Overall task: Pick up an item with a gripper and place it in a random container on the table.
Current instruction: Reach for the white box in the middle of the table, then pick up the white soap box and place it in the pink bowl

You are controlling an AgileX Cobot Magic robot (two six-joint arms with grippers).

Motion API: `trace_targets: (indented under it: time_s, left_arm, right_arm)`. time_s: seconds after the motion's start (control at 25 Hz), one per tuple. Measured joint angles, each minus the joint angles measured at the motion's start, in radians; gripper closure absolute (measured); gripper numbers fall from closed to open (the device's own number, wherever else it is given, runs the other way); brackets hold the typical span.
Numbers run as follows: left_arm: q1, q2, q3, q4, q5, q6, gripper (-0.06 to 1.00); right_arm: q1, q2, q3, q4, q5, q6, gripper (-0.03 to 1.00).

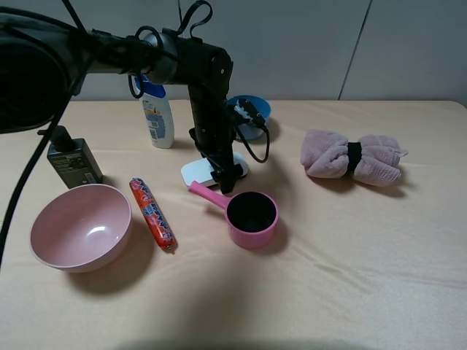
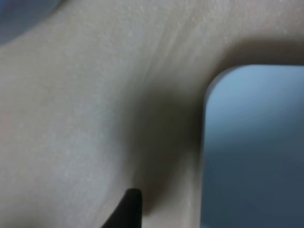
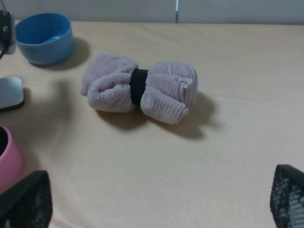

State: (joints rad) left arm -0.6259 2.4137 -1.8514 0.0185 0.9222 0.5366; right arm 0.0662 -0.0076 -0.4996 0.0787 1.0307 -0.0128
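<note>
I should close my left gripper now, because its fingertip reaches down beside the white case's point(image 1: 197, 173) long edge, low over the beige cloth, and would hold the case.
The white case point(image 1: 197, 173) lies flat on the beige table point(image 1: 350, 248), just behind the pink saucepan's handle. My left gripper point(image 1: 225, 179) reaches down at the case's right end. In the left wrist view the case point(image 2: 251, 147) fills the right side as a blurred rounded corner. One dark fingertip point(image 2: 129, 209) shows beside it over the cloth, and no second finger shows. The large pale-pink bowl point(image 1: 80, 227) stands empty at the front left. My right gripper point(image 3: 156, 209) is open and empty, with its fingers point(image 3: 23, 202) wide apart. It is out of the high view.
A pink saucepan point(image 1: 252, 217) stands right in front of the case. A red tube point(image 1: 153, 214) lies beside the pink bowl. A blue bowl point(image 1: 257, 111), a white bottle point(image 1: 158, 113) and a dark pump bottle point(image 1: 74, 162) stand behind. A rolled pink towel point(image 1: 353, 157) lies at the right.
</note>
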Motion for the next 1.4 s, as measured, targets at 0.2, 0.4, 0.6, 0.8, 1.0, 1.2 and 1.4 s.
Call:
trace_targets:
  time_s: [0.2, 0.4, 0.6, 0.8, 1.0, 1.2, 1.4]
  left_arm:
    - [0.0, 0.009, 0.0, -0.001, -0.003, 0.001, 0.0]
    - [0.0, 0.01, 0.0, -0.019, -0.004, 0.001, 0.18]
    - [0.0, 0.01, 0.0, -0.019, -0.008, 0.001, 0.35]
    - [0.0, 0.01, 0.0, -0.019, -0.01, 0.001, 0.35]
    - [0.0, 0.01, 0.0, -0.019, -0.01, 0.001, 0.35]
    - [0.0, 0.01, 0.0, -0.019, -0.01, 0.001, 0.35]
    - [0.0, 0.01, -0.026, -0.019, 0.017, 0.001, 0.35]
  right_arm:
    - [0.0, 0.0, 0.0, 0.0, 0.0, 0.0, 0.27]
    - [0.0, 0.0, 0.0, 0.0, 0.0, 0.0, 0.27]
    - [0.0, 0.0, 0.0, 0.0, 0.0, 0.0, 0.27]
    - [0.0, 0.0, 0.0, 0.0, 0.0, 0.0, 0.27]
    - [0.0, 0.0, 0.0, 0.0, 0.0, 0.0, 0.27]
    - [0.0, 0.0, 0.0, 0.0, 0.0, 0.0, 0.27]
    - [0.0, 0.0, 0.0, 0.0, 0.0, 0.0, 0.27]
